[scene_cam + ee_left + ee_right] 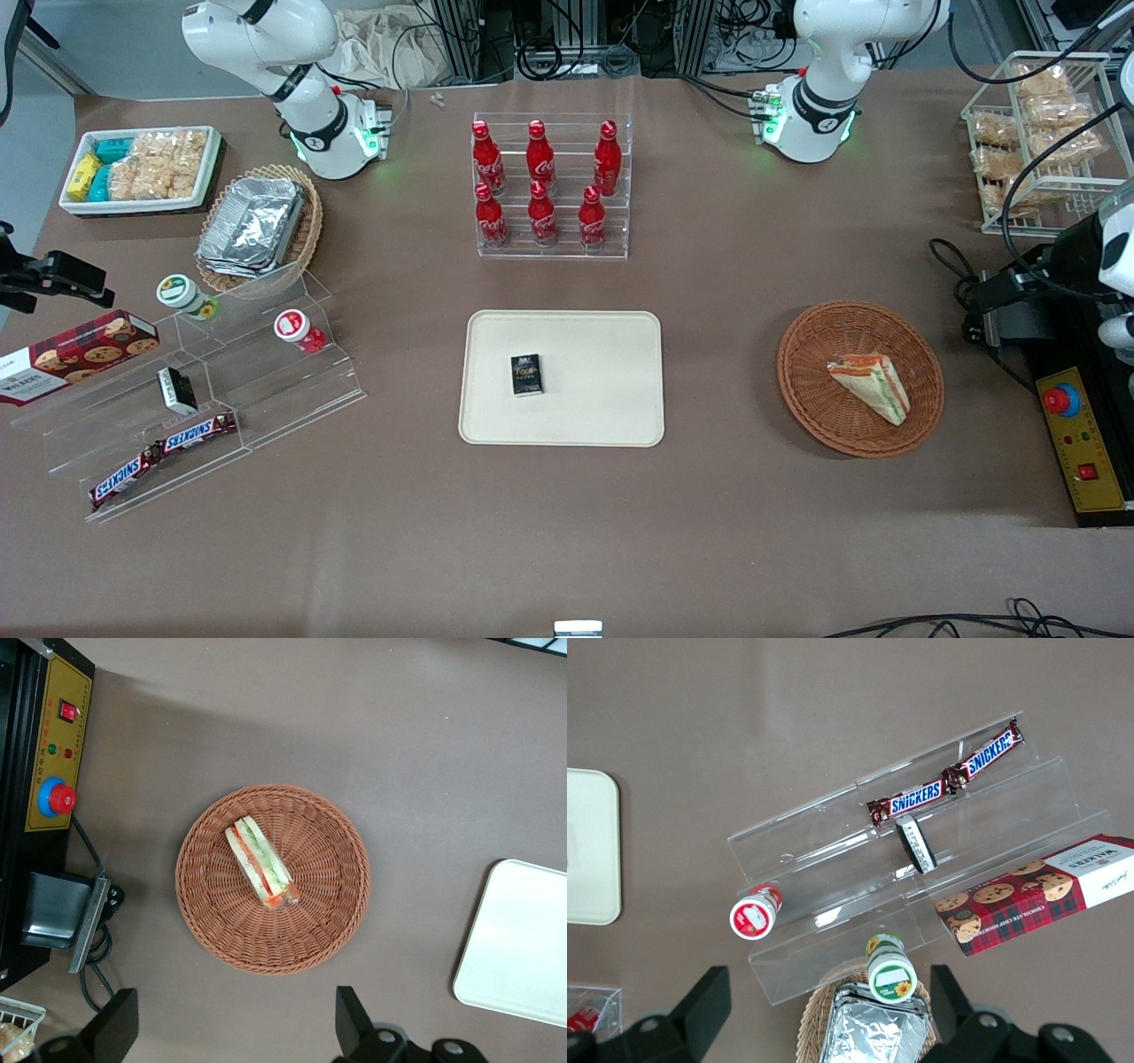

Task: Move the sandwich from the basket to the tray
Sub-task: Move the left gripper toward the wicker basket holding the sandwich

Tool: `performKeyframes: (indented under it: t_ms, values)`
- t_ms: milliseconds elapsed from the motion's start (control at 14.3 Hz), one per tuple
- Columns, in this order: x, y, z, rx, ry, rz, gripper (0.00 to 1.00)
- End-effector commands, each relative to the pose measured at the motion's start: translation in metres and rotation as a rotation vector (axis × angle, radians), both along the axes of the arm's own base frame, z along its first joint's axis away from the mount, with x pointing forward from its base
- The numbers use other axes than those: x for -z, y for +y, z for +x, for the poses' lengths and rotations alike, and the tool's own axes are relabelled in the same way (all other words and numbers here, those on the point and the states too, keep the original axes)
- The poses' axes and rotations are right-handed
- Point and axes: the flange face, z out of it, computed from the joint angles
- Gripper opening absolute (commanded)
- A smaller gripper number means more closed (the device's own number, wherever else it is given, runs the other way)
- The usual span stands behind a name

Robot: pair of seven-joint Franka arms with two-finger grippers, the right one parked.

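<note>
The robot's left gripper will next grab the sandwich by its crinkled-wrap end (847, 369), and the sandwich will then go from the basket onto the tray (602, 354).
The sandwich (873, 385), a clear-wrapped wedge with white bread and orange, red and green layers, lies in the round reddish-brown wicker basket (819, 350). The left wrist view shows the sandwich (259, 862) near the middle of the basket (323, 877). My left gripper (232, 1028) is open and empty. It hangs high above the table, its fingers (113, 1026) wide apart over the cloth just outside the basket's rim, on the side farther from the front camera. The cream tray (602, 354) lies beside the basket toward the parked arm's end and also shows in the left wrist view (523, 948).
A small black box (527, 374) lies on the tray. A control box with a red button (1076, 439) and cables sit beside the basket at the working arm's end. A rack of cola bottles (551, 186) stands farther back. A wire snack rack (1036, 133) is at the back corner.
</note>
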Motion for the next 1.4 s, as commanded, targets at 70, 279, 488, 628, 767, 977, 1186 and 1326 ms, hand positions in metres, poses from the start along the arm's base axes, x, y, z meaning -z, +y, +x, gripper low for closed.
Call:
performKeyframes:
  t_ms: [70,279,488,628,767,977,1186,1326]
  values:
    - [0.0,0.002,0.002,-0.008,0.014,-0.018,1.0]
    - [0.012,0.009,0.009,-0.013,0.028,-0.018,1.0]
    - [0.029,0.015,0.012,-0.041,0.059,-0.02,1.0]
    - [0.044,0.015,0.015,-0.142,0.077,-0.023,1.0]
    - [0.057,0.015,0.018,-0.288,0.097,-0.025,1.0]
    - [0.081,0.02,0.024,-0.415,0.115,-0.026,1.0]
    - [0.109,0.043,0.035,-0.63,0.138,-0.078,1.0]
    - [0.128,0.043,0.043,-0.723,0.15,-0.091,1.0]
